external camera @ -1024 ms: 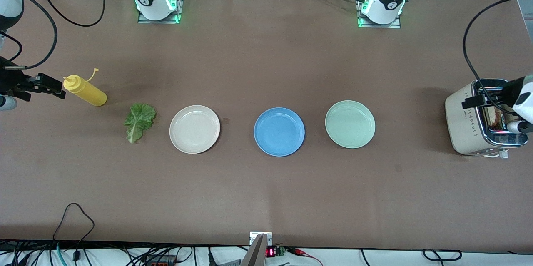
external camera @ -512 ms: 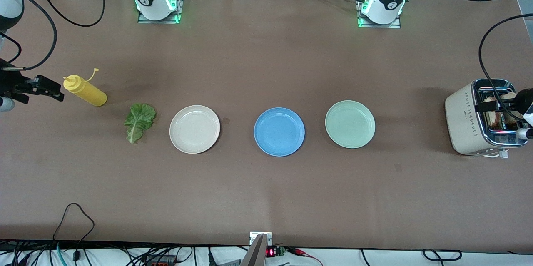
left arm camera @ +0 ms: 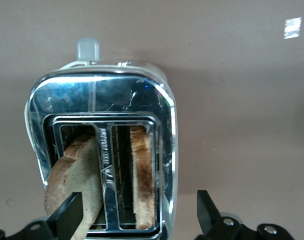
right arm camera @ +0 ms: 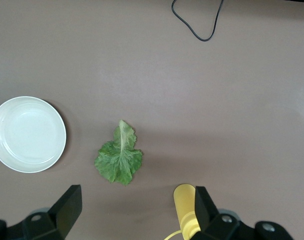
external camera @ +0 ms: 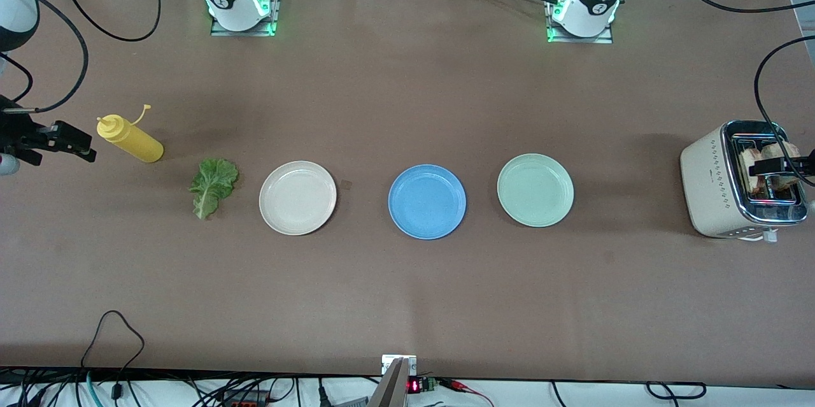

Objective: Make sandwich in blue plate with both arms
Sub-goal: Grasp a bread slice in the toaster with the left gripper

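Note:
The sandwich in the blue plate [external camera: 426, 201] is to be started next. My left gripper will grab an upright toasted bread slice by its exposed top crust [external camera: 749, 165] for that.
The blue plate [external camera: 426, 201] lies bare at the table's middle, between two other plates. A crinkled green lettuce leaf [external camera: 213, 187] [right arm camera: 119, 161] lies flat on the table toward the right arm's end. Two toasted bread slices [left arm camera: 74, 180] [left arm camera: 142, 180] stand in the slots of a cream and chrome toaster [external camera: 713, 184] [left arm camera: 102, 100] at the left arm's end. My left gripper [external camera: 780, 168] [left arm camera: 137, 215] hovers open over the toaster, its fingers straddling one slot, with one finger over the slice in the other. My right gripper [external camera: 73, 142] [right arm camera: 137, 210] hangs open over the table beside the yellow bottle, holding nothing.
A cream-white plate [external camera: 297, 197] [right arm camera: 28, 134] lies beside the lettuce and a mint-green plate [external camera: 535, 190] sits toward the toaster. A yellow squeeze bottle [external camera: 130, 138] [right arm camera: 186, 210] lies on its side by the right gripper. A black cable loop [external camera: 114, 330] rests near the front edge.
The left gripper has slid over the toaster toward the table's end, uncovering the bread slices. The right gripper has drifted slightly away from the yellow bottle. Both stay open.

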Controlling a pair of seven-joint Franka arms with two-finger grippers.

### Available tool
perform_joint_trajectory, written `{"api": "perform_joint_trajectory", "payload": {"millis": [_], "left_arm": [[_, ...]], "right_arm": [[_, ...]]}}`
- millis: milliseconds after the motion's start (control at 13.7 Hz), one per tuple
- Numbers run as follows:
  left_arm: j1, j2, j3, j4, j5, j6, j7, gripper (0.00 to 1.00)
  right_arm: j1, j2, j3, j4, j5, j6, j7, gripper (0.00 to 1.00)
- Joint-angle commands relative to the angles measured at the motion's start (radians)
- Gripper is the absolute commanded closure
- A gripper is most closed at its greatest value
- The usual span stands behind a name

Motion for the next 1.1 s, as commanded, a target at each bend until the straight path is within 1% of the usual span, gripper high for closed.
{"api": "perform_joint_trajectory", "payload": {"millis": [0, 146, 292, 585, 804, 877, 1024], "left_arm": [[0.015, 0.024, -0.010, 0.003, 0.005, -0.006, 0.019, 0.00], [0.022, 0.024, -0.012, -0.014, 0.001, -0.009, 0.016, 0.00], [0.022, 0.024, -0.012, -0.015, 0.001, -0.015, 0.011, 0.03], [0.022, 0.026, -0.010, -0.031, -0.015, -0.018, -0.004, 0.17], [0.027, 0.027, -0.010, -0.046, -0.015, -0.024, -0.010, 0.26], [0.030, 0.033, -0.010, -0.047, -0.015, -0.025, -0.015, 0.31], [0.030, 0.033, -0.012, -0.049, -0.015, -0.047, -0.023, 0.48]], "right_arm": [[-0.010, 0.007, 0.008, -0.002, 0.016, -0.012, -0.003, 0.00], [-0.007, 0.006, 0.007, 0.000, 0.016, -0.064, 0.000, 0.00], [-0.005, 0.009, 0.008, 0.000, 0.016, -0.081, 0.000, 0.00], [-0.010, 0.032, 0.008, 0.000, 0.014, -0.083, -0.009, 0.00], [-0.010, 0.041, 0.007, 0.000, 0.014, -0.083, -0.008, 0.00], [-0.008, 0.046, 0.008, 0.000, 0.014, -0.083, -0.008, 0.00], [-0.011, 0.049, 0.008, 0.000, 0.016, -0.083, -0.006, 0.00]]}}
